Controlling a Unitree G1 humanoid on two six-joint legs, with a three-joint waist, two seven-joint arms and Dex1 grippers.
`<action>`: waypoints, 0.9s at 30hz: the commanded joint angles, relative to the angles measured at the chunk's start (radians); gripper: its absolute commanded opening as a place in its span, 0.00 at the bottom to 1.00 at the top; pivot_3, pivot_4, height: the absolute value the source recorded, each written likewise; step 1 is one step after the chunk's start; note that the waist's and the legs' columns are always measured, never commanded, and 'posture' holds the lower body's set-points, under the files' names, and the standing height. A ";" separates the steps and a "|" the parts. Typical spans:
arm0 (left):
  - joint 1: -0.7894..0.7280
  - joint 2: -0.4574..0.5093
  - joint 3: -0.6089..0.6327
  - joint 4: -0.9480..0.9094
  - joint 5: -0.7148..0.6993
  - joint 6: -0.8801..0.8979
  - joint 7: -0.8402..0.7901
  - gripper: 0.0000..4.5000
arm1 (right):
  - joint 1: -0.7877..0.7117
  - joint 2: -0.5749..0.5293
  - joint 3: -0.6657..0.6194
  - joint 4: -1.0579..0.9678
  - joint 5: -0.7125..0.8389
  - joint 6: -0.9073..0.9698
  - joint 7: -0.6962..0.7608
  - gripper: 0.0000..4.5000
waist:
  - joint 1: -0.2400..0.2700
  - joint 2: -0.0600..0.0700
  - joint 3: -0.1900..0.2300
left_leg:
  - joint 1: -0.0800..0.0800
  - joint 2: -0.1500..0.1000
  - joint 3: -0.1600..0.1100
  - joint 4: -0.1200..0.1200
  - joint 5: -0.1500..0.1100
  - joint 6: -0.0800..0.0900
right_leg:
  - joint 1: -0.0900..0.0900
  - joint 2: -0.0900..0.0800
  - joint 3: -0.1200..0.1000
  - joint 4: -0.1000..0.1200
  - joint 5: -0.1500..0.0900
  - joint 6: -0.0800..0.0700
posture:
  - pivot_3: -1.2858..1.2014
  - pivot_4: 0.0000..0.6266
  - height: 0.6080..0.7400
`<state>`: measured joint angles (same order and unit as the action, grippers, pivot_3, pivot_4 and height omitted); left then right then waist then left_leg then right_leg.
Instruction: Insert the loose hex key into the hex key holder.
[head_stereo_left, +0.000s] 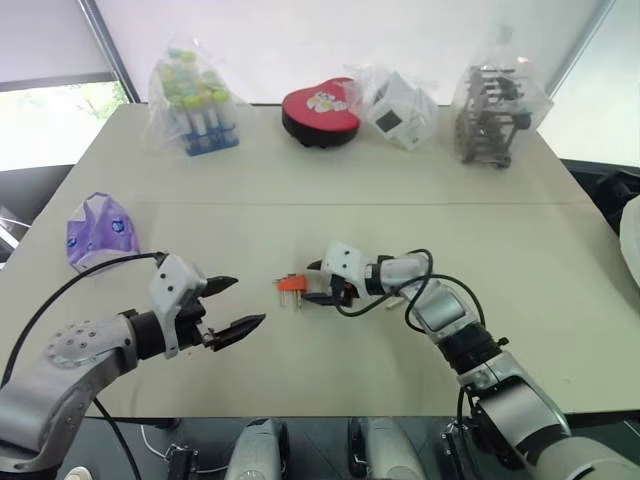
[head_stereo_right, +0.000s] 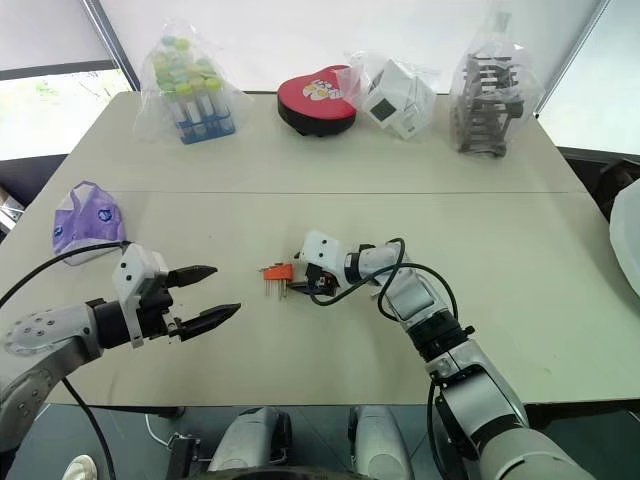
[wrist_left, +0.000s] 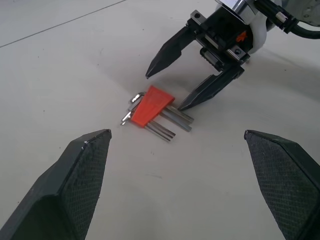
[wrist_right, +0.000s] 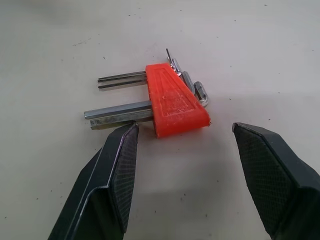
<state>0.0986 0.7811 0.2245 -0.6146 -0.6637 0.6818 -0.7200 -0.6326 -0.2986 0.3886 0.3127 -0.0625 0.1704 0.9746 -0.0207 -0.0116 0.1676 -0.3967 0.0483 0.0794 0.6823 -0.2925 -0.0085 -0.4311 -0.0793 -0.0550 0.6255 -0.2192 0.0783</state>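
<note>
The left gripper will next grab the holder by the flat sides of its orange-red block (head_stereo_left: 292, 283), because metal keys stick out of both long edges of the holder.
The orange-red hex key holder (wrist_right: 172, 102) lies flat on the table's middle (head_stereo_left: 290, 284), with several metal keys through it. The loose hex key is partly in view on the table by my right arm; every other key I see sits in the holder. My right gripper (wrist_right: 184, 126) is open and low over the table, its jaws straddling the holder's wide end. One right fingertip (wrist_left: 182, 105) rests beside the long keys, the other fingertip (wrist_left: 150, 74) hangs apart from the block. My left gripper (head_stereo_left: 250, 302) is open, empty and above the table to the holder's left, pointing at it.
Along the far edge stand a bag of capped tubes (head_stereo_left: 195, 100), a red heart-shaped box (head_stereo_left: 320, 112), a bagged white box (head_stereo_left: 400, 108) and a bagged dark rack (head_stereo_left: 495, 110). A purple bag (head_stereo_left: 100, 230) lies at the left edge.
</note>
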 joint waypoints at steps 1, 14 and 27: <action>0.004 -0.003 0.030 -0.041 -0.006 -0.020 0.005 0.99 | -0.011 0.026 0.033 0.033 -0.011 0.004 0.013 0.69 | 0.000 0.000 0.000 | 0.001 0.000 0.000 0.000 0.000 0.000 | 0.000 0.000 0.000 0.000 0.000 0.000 | 0.52 0.24 1.00; 0.030 -0.005 0.045 -0.056 -0.008 -0.020 0.017 1.00 | -0.021 0.056 0.040 0.118 -0.029 -0.069 0.022 0.50 | -0.002 0.000 0.000 | 0.005 0.001 0.000 -0.002 0.000 0.000 | 0.001 0.000 0.000 0.003 -0.003 -0.004 | 0.52 0.24 1.00; -0.071 -0.008 0.131 0.066 -0.152 0.058 0.010 1.00 | -0.010 -0.058 -0.011 0.043 -0.144 -0.371 -0.169 0.22 | 0.009 0.001 0.001 | 0.005 0.000 0.000 -0.002 0.000 0.000 | 0.001 -0.001 0.000 0.004 -0.003 -0.005 | 0.52 0.24 1.00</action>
<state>0.0524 0.7726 0.3000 -0.5697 -0.7721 0.7267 -0.7138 -0.6347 -0.3181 0.4151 0.3830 -0.1566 -0.1231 0.8713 -0.0113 -0.0105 0.1690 -0.3923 0.0483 0.0791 0.6804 -0.2925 -0.0089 -0.4298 -0.0803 -0.0549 0.6288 -0.2225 0.0734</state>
